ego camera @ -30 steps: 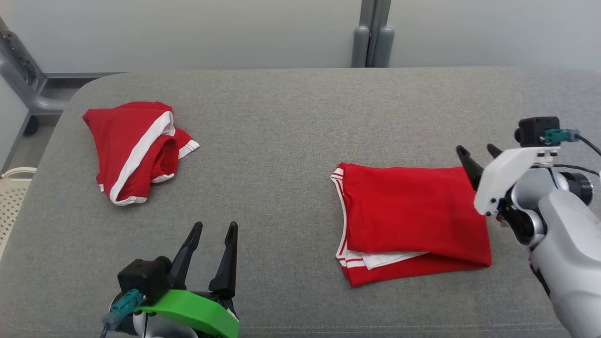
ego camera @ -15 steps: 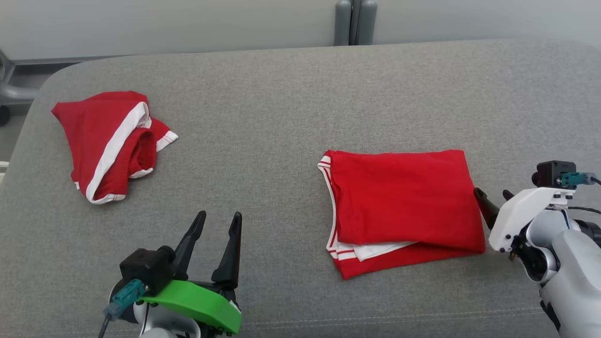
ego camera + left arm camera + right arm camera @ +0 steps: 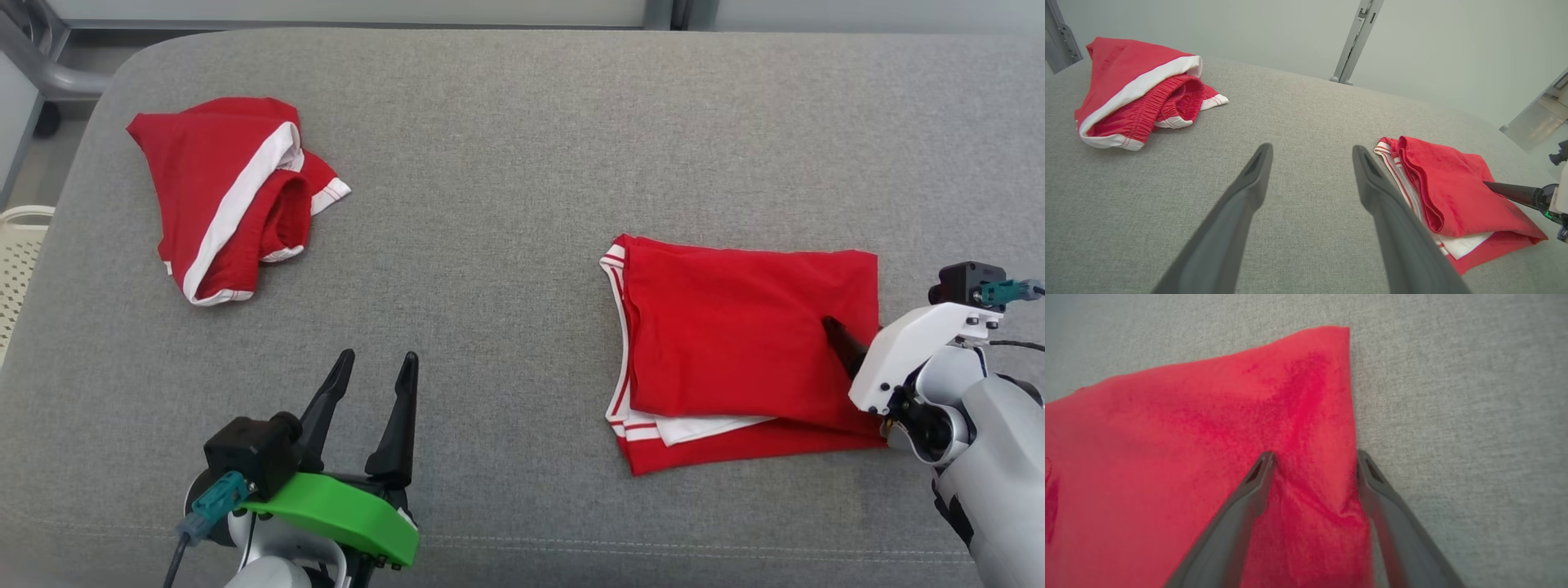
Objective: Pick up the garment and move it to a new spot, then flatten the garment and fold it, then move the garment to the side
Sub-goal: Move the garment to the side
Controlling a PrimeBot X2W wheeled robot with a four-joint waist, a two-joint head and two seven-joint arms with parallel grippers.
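Note:
The red garment (image 3: 735, 333) needs to move to the side, so the robot's right gripper should grab it by its folded short edge (image 3: 860, 333) next.
The garment (image 3: 735, 343) is red with white trim and lies folded into a rectangle on the right of the grey padded table (image 3: 490, 204). My right gripper (image 3: 851, 327) is open at its right edge. In the right wrist view the right gripper (image 3: 1314, 455) straddles that edge of the garment (image 3: 1188, 437), with one finger (image 3: 1249, 494) pressing on the red cloth and the other on the table side. My left gripper (image 3: 379, 357) stands open near the front edge with nothing in it. In the left wrist view the left gripper (image 3: 1311, 148) points between the two red pieces, the garment (image 3: 1453, 192) to its right.
A second red garment with a white band (image 3: 229, 196) lies crumpled at the far left of the table; it also shows as a rumpled heap (image 3: 1135, 94) in the left wrist view. A pale perforated basket (image 3: 16, 269) stands off the table's left edge.
The head camera has shifted. Relative to the folded garment, my right gripper has come down from its far right corner and in over its right edge. The left gripper has stayed put.

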